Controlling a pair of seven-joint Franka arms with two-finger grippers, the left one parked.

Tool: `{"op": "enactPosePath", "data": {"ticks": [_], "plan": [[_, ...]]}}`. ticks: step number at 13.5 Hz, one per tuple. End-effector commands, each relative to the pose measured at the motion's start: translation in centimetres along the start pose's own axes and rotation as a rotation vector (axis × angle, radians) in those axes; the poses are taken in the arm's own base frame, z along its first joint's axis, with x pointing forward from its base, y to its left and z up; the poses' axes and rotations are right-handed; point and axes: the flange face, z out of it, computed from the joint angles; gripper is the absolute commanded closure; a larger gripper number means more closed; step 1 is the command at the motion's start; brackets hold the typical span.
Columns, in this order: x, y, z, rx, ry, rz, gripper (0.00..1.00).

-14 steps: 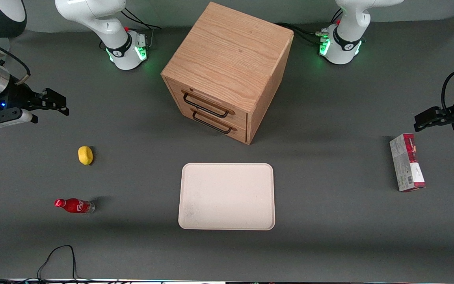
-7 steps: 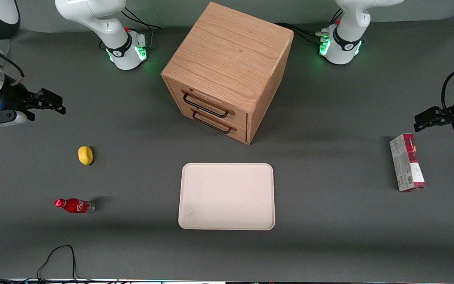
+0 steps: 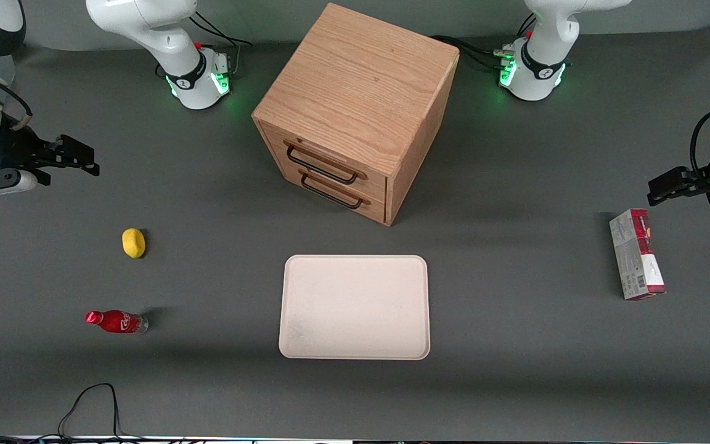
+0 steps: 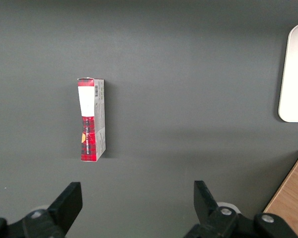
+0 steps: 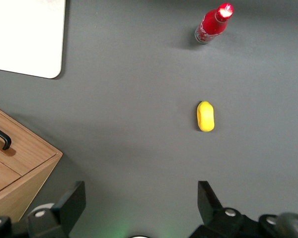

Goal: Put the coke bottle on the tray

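I will next grab the bottle by its red cap [image 3: 93, 317] with my right gripper, so that I can place the coke bottle on the cream tray [image 3: 355, 306].
The coke bottle [image 3: 116, 322] [image 5: 214, 23], small and red with a red cap, stands on the grey table toward the working arm's end, close to the front camera. The cream tray [image 3: 355, 306] [image 5: 26, 35] lies flat in front of the wooden drawer cabinet. My right gripper [image 3: 77, 158] [image 5: 141, 201] hangs open and holding nothing above the table, farther from the front camera than the bottle and well apart from it.
A yellow lemon [image 3: 134, 242] [image 5: 205, 116] lies between the gripper and the bottle. The wooden two-drawer cabinet [image 3: 355, 111] [image 5: 12, 163] stands mid-table. A red-and-grey carton [image 3: 636, 254] [image 4: 91, 119] lies toward the parked arm's end. A black cable [image 3: 90, 401] loops at the front edge.
My right gripper has drawn slightly away from the table's middle and farther from the front camera. Bottle, lemon and tray have not moved.
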Motion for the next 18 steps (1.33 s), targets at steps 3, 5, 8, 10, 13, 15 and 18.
{"op": "enactPosePath", "data": {"ticks": [3, 5, 8, 10, 13, 15, 18], "plan": [[1.7, -0.4, -1.3, -0.029, -0.018, 0.018, 0.0], [2.6, -0.3, -1.6, -0.035, -0.016, 0.018, 0.0], [2.6, 0.0, -1.5, -0.034, -0.022, 0.023, 0.0], [2.5, 0.2, -1.5, -0.029, -0.028, 0.031, 0.0], [2.6, 2.6, -1.9, -0.028, -0.018, 0.055, 0.0], [5.1, 6.7, -1.3, -0.045, -0.019, 0.032, 0.0], [9.3, 11.2, -1.0, -0.049, -0.042, 0.03, 0.0]]}}
